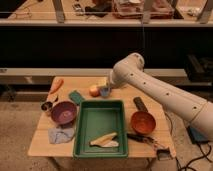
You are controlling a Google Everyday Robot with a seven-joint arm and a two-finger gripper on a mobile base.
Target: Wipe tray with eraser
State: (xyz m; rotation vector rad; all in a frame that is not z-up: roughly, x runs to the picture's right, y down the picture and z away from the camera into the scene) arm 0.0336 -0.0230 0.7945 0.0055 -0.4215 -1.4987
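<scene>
My gripper grabs the eraser by its black block body (140, 103) next. Then I will lower it into the green tray (83, 129).
The large green tray (83, 129) lies at the middle front of the wooden table, with a pale flat piece (104, 139) in its near end. The eraser (140, 104), a small black block, rests on the table just right of the tray's far corner. My gripper (105, 91) hangs low over the back of the table, beyond the tray's far rim and left of the eraser, beside a round orange-red fruit (94, 90). It is open and holds nothing.
A purple bowl (64, 112), a metal cup (47, 106), a dark-green pad (76, 97), an orange carrot-like piece (56, 85) and a blue cloth (61, 135) lie left of the tray. An orange bowl (143, 122) and a black-handled tool (145, 139) lie to its right.
</scene>
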